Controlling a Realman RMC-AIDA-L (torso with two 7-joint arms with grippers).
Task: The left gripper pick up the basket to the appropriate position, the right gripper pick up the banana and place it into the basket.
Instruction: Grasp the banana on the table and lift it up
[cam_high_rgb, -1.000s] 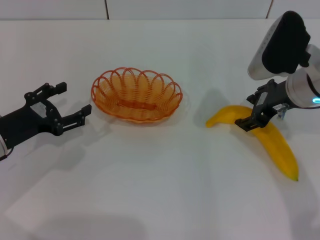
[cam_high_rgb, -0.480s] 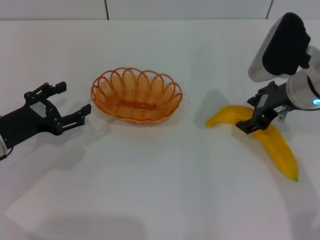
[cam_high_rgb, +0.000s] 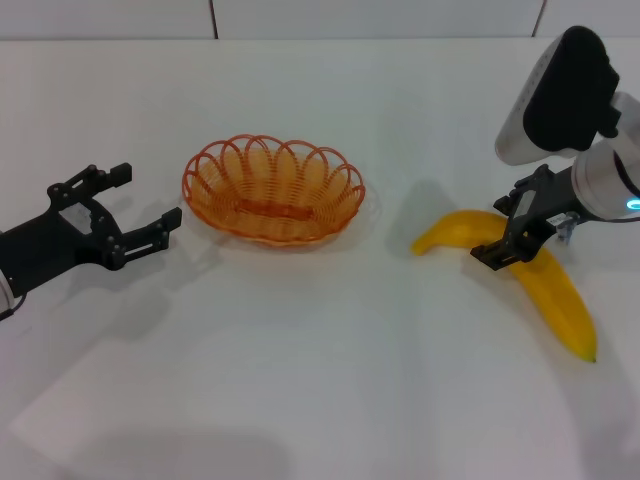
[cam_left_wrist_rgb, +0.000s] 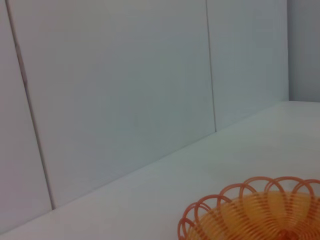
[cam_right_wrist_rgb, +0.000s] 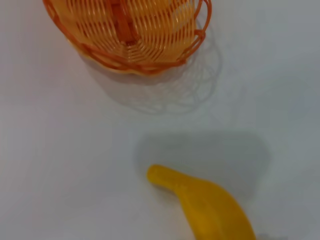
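My right gripper's fingers are down around the banana's upper part (cam_high_rgb: 465, 228) (cam_right_wrist_rgb: 210, 205) and would catch the banana if they closed now, so my right gripper needs to close on the banana.
The orange wire basket (cam_high_rgb: 273, 190) stands empty on the white table, left of centre; its rim (cam_left_wrist_rgb: 250, 210) shows in the left wrist view and it (cam_right_wrist_rgb: 131, 31) also appears in the right wrist view. My left gripper (cam_high_rgb: 147, 198) hovers open just to the basket's left, its fingers pointing at the rim without touching it. The yellow banana (cam_high_rgb: 552, 292) lies on the table at the right, and its stem end (cam_right_wrist_rgb: 210, 205) shows in the right wrist view. My right gripper (cam_high_rgb: 508, 246) is down over the banana's upper part, open, with one finger (cam_high_rgb: 492, 252) on the banana's near side.
A white table (cam_high_rgb: 320, 380) spreads toward the front, with bare surface between basket and banana. A pale panelled wall (cam_left_wrist_rgb: 125, 90) rises behind the table's far edge. The right arm's white and black wrist housing (cam_high_rgb: 560, 90) hangs above the banana.
My right gripper has sunk slightly lower around the banana. The left gripper, basket and banana have stayed where they were.
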